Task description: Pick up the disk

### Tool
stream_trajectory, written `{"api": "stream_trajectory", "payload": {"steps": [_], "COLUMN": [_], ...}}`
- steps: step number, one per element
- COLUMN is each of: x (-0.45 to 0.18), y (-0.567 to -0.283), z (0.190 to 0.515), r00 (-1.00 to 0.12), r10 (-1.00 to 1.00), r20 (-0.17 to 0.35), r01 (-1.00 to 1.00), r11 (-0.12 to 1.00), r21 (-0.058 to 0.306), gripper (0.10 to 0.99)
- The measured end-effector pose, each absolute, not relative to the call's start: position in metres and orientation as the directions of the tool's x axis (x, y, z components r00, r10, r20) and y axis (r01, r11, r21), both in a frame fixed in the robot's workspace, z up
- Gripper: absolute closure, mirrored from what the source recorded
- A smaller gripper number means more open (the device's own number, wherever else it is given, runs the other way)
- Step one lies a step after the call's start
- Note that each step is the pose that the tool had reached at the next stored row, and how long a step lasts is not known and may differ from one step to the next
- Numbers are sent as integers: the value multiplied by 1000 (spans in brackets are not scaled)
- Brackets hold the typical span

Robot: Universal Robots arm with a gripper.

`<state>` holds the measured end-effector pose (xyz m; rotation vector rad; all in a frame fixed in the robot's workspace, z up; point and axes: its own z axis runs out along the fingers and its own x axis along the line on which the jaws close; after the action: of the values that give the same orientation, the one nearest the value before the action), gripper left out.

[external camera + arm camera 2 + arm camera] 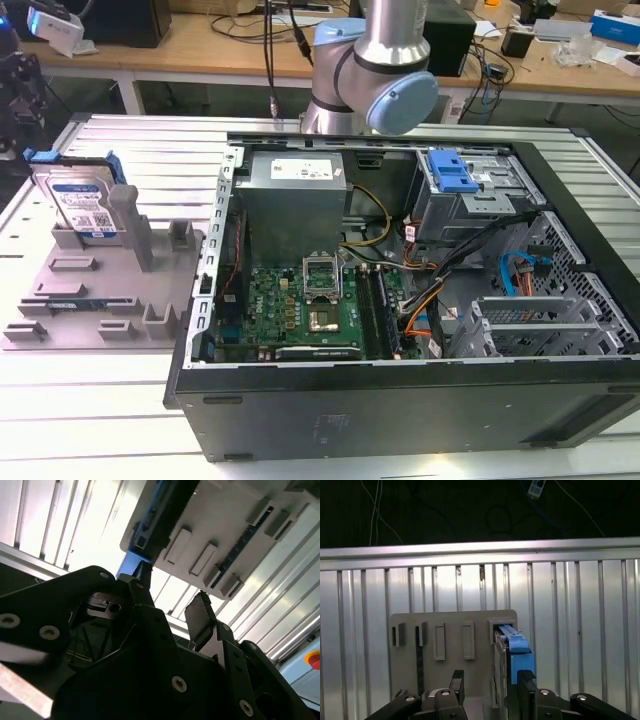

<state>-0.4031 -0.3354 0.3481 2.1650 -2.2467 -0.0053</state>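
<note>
My gripper should lower about 5 cm and move about 2 cm across, toward the disk's blue bar, before it closes. In the wrist view one finger is over the disk's blue bar and my fingers aren't on both sides of it yet, so they would miss the disk if I closed now.
The disk (82,205) stands on edge in a slot at the back of a grey fixture (100,300), on the exterior view's left. It is a silver drive with a white-and-blue label and blue rails. In the first wrist view I see its thin top edge and blue rail (513,647) at one side of the fixture plate (450,630). My gripper (491,686) hangs above the fixture, open, with nothing between its dark fingers (525,682). The disk lies just beyond one fingertip. In the second wrist view the open gripper (171,600) sits above the fixture's top side and the blue rail (131,562).
An open computer case (400,300) fills the table's middle and the exterior view's right, holding a grey power supply (295,195), a motherboard (300,305) and a blue drive-bay latch (450,172). The arm (375,70) rises behind it. The ribbed metal table (570,630) ends just past the fixture.
</note>
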Motion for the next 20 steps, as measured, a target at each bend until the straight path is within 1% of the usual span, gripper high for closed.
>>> {"api": "stream_trajectory", "payload": {"steps": [3,10,13,16,20], "x": [-409,-410,-410,-410,-411], "y": [-319,-315,-314,-314,-314], "z": [346,339,337,337,335], "r00": [-37,-35,-33,-23,-23], "r10": [-999,-997,-998,-999,-999], "r20": [15,62,59,40,39], "r01": [-999,-999,-999,-1000,-1000], "r11": [37,36,34,24,24], "r21": [17,15,14,14,14], "gripper": [541,541,541,541,541]}}
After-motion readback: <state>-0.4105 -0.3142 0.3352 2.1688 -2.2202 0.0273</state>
